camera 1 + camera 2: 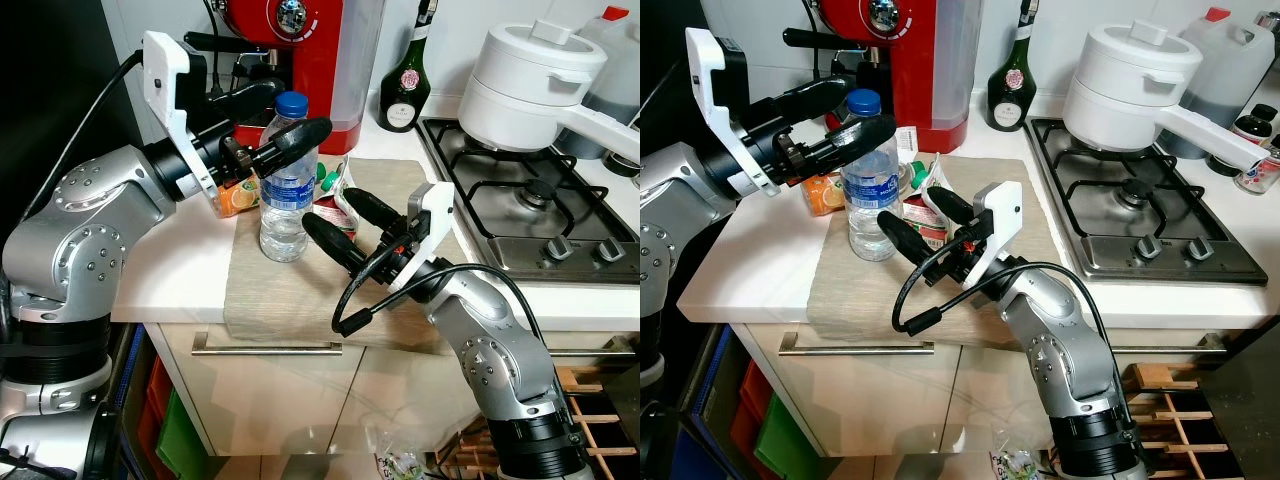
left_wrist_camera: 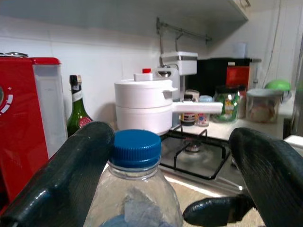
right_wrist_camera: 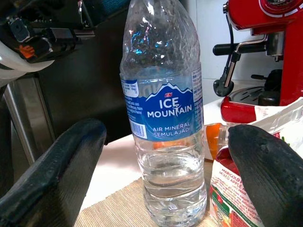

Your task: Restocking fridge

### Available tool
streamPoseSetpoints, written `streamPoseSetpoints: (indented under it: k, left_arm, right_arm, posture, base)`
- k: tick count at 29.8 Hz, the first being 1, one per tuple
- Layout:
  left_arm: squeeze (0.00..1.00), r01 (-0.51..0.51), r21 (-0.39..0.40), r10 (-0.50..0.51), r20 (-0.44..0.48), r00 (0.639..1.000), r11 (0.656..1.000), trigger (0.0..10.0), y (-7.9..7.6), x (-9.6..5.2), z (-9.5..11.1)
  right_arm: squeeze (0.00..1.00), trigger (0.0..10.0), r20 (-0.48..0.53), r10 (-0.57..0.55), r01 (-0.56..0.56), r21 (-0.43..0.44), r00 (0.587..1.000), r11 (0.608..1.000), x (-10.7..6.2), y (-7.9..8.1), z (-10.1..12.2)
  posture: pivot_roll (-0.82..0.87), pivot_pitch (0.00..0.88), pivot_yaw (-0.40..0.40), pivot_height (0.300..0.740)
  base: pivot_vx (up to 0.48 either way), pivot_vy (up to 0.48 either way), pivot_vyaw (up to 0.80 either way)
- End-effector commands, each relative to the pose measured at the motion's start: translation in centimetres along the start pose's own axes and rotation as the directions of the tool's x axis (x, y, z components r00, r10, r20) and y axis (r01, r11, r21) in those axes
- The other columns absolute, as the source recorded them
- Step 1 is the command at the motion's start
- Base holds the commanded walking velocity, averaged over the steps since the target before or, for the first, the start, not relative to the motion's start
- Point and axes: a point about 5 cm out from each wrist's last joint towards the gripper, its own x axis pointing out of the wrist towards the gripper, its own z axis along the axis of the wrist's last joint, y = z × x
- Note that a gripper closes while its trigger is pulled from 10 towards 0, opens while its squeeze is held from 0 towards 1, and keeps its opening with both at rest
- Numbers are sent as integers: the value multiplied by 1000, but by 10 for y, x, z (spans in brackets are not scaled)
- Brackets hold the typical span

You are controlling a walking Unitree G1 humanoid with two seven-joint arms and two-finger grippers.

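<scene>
My left gripper picks up the water bottle (image 1: 285,190) next by its shoulder below the cap (image 1: 281,126), since packs lie close on both sides of the bottle's lower half.
A clear water bottle (image 1: 285,190) with a blue cap and a blue Ice Mountain label (image 3: 168,111) stands upright on a beige placemat (image 1: 290,295) on the white counter. My left gripper (image 1: 300,108) is open at the bottle's neck, one black finger on each side of the cap (image 2: 137,149), with a gap on the hob side. My right gripper (image 1: 327,207) is open too, low over the mat just right of the bottle and pointing at its lower half. A red and white juice carton (image 3: 236,203) lies beside the right gripper's fingers.
An orange pack (image 1: 237,198) sits behind the bottle. A red coffee machine (image 1: 300,50) and a dark green bottle (image 1: 405,85) stand at the back. To the right is a gas hob (image 1: 530,200) with a white pot (image 1: 530,80). Drawers lie below the counter edge.
</scene>
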Motion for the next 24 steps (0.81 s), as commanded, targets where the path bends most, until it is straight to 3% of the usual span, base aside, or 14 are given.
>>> streamPoseSetpoints:
  k: [1, 4, 5, 6, 11, 20, 24]
  left_arm:
    - [0, 29, 16, -28, -34, 999, 999, 10000, -5, 1, -4]
    - [0, -31, 7, 31, -86, 996, 1000, 10000, 2, 1, -15]
    - [0, -44, -4, 44, -91, 995, 999, 9490, 4, 1, -18]
    - [0, -55, -12, 54, -95, 994, 998, 0, 5, 0, -19]
    - [0, -136, -43, 131, -108, 985, 990, 0, 13, 0, -28]
    - [0, -168, -91, 159, -93, 983, 982, 0, 10, -1, -35]
    - [0, -188, -100, 184, -46, 982, 977, 0, 9, 0, -30]
  right_arm:
    - [0, 10000, 4, -8, 8, -11, 1000, 1000, -2, -1, 1]
    - [0, 10000, 2, -7, 7, -12, 1000, 1000, -1, -1, 2]
    - [0, 10000, 2, -7, 7, -12, 1000, 1000, -1, -1, 2]
    - [0, 10000, 2, -6, 6, -13, 1000, 1000, -1, -1, 2]
    - [0, 10000, -1, -6, 6, -13, 1000, 1000, -1, -1, 1]
    - [0, 10000, -3, -12, 12, -10, 1000, 1000, -2, -2, 1]
    - [0, 10000, -4, -17, 17, -8, 1000, 1000, -2, -2, -1]
  posture:
    - [-21, 0, -19, 740]
    - [-21, 0, -21, 740]
    - [-21, 0, -21, 740]
    - [-21, 0, -21, 740]
    - [-23, 0, -23, 740]
    - [-25, 0, -22, 740]
    - [-29, 0, -17, 740]
  base:
    - [0, 0, 0]
    - [0, 0, 0]
    - [0, 0, 0]
    - [0, 0, 0]
    - [0, 0, 0]
    - [0, 0, 0]
    - [0, 0, 0]
